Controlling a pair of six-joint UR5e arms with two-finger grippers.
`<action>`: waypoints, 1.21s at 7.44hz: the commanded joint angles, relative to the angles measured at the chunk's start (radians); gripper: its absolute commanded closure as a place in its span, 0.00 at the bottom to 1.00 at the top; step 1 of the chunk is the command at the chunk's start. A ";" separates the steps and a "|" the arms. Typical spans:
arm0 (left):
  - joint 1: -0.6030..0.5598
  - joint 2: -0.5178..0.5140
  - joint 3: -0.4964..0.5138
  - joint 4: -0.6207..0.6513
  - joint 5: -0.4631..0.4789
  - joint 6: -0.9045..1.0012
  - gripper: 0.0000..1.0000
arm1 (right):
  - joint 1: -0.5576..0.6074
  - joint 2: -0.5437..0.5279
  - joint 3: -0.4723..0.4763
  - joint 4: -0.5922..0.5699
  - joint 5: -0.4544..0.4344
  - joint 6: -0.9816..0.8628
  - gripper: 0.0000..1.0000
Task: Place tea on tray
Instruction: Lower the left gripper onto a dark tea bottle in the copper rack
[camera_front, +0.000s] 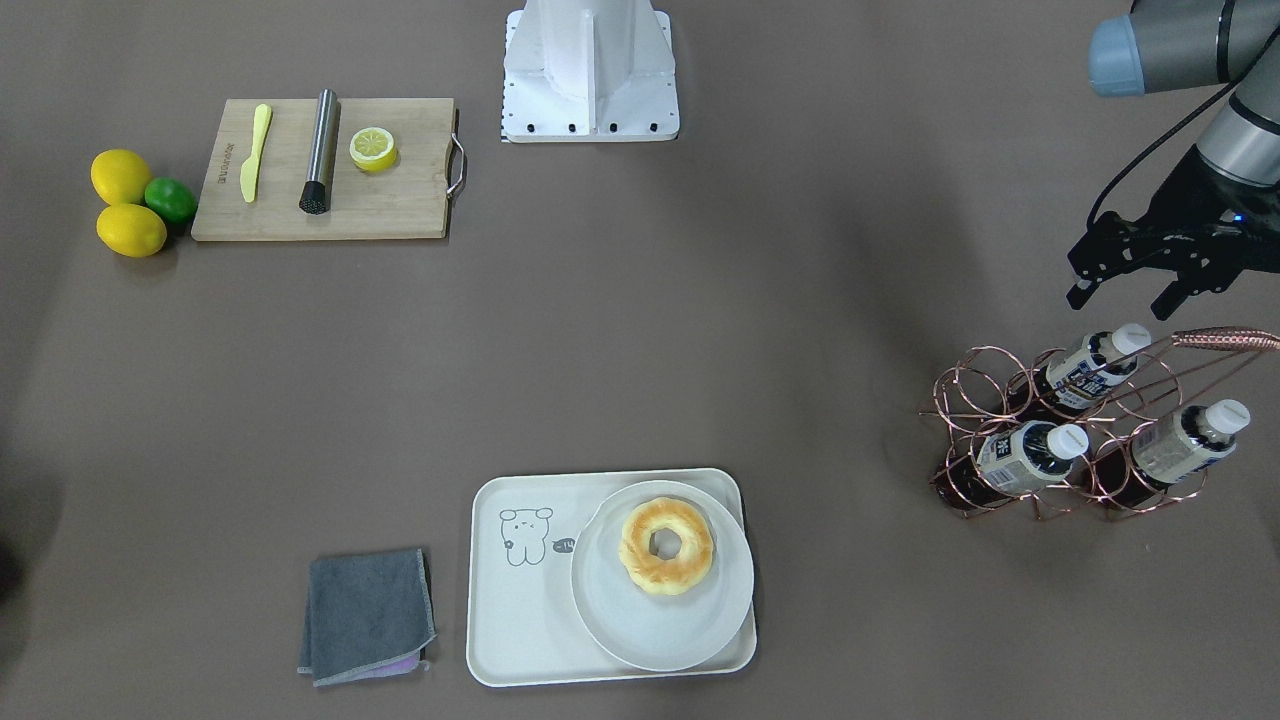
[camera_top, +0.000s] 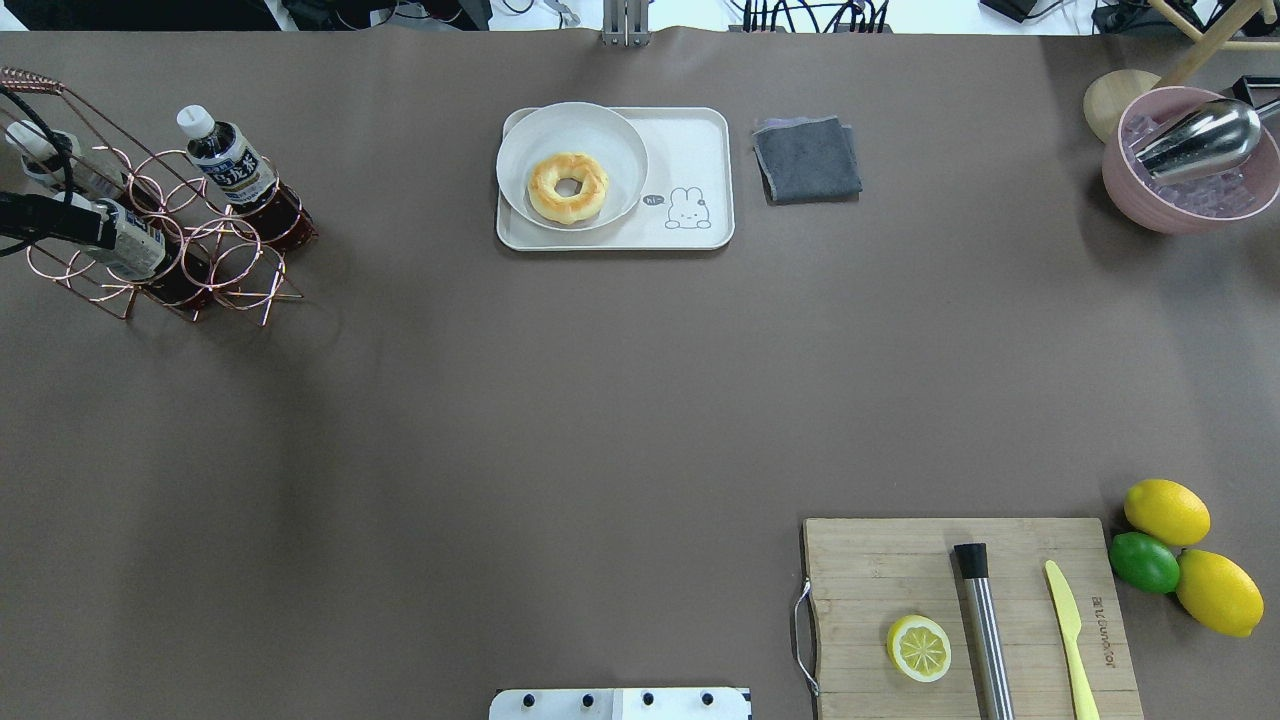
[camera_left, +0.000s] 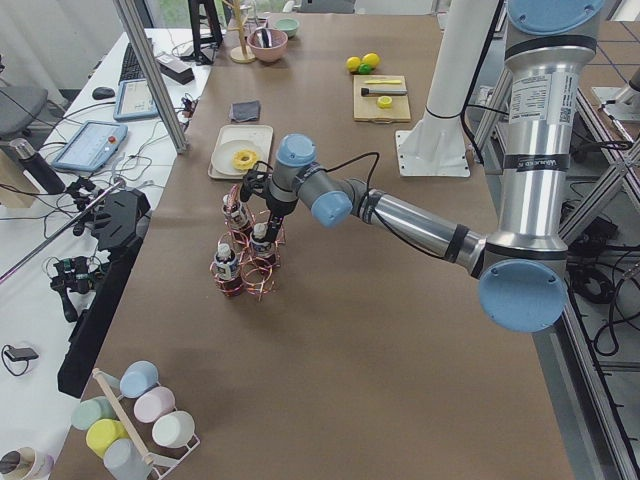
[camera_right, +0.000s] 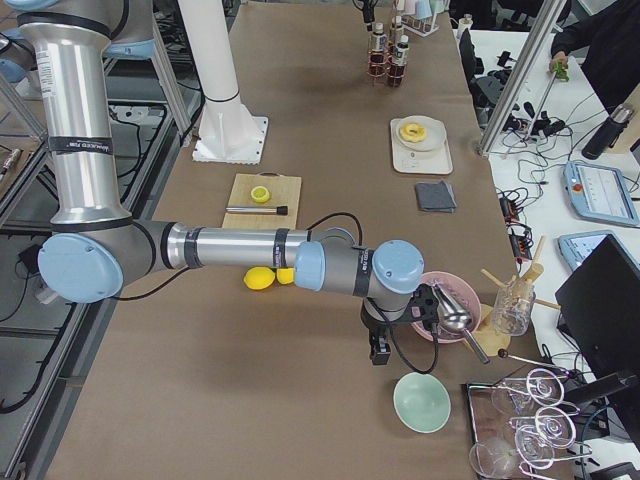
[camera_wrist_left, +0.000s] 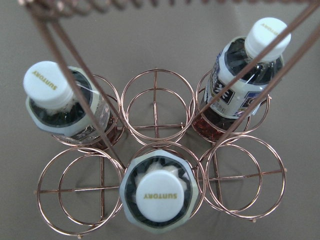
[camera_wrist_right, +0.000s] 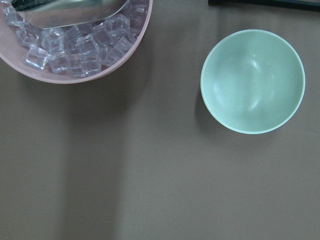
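The fingers of my left gripper are still above the back bottle's white cap (camera_front: 1130, 338) (camera_wrist_left: 160, 196), so it is too early to close on the back bottle. The left gripper lowers first.
Three tea bottles stand in a copper wire rack (camera_front: 1040, 440): one at the back (camera_front: 1090, 365), one at the front left (camera_front: 1030, 455), one at the front right (camera_front: 1185, 440). The left wrist view looks straight down on them, with one white cap (camera_wrist_left: 157, 196) nearest. My left gripper (camera_front: 1122, 295) is open and empty, hovering just above the rack. The cream tray (camera_front: 520, 600) with the bear drawing lies at the table's far side (camera_top: 690, 150). My right gripper (camera_right: 378, 350) shows only in the exterior right view, so I cannot tell if it is open.
A white plate (camera_front: 640, 625) with a donut (camera_front: 666, 546) fills the tray's other half. A grey cloth (camera_front: 368, 615) lies beside the tray. A cutting board (camera_front: 400, 200) holds a knife, muddler and lemon half. A pink ice bowl (camera_top: 1190, 160) and a green bowl (camera_wrist_right: 252, 81) are near my right arm.
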 joint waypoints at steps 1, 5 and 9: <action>0.000 -0.049 0.044 0.002 0.000 0.007 0.03 | 0.000 0.000 -0.002 0.000 0.000 0.000 0.00; -0.014 -0.049 0.066 0.008 -0.003 0.107 0.33 | 0.000 0.001 -0.005 0.000 0.000 0.000 0.00; -0.035 -0.048 0.060 0.010 -0.014 0.116 0.71 | 0.000 0.000 -0.007 0.000 0.000 0.000 0.00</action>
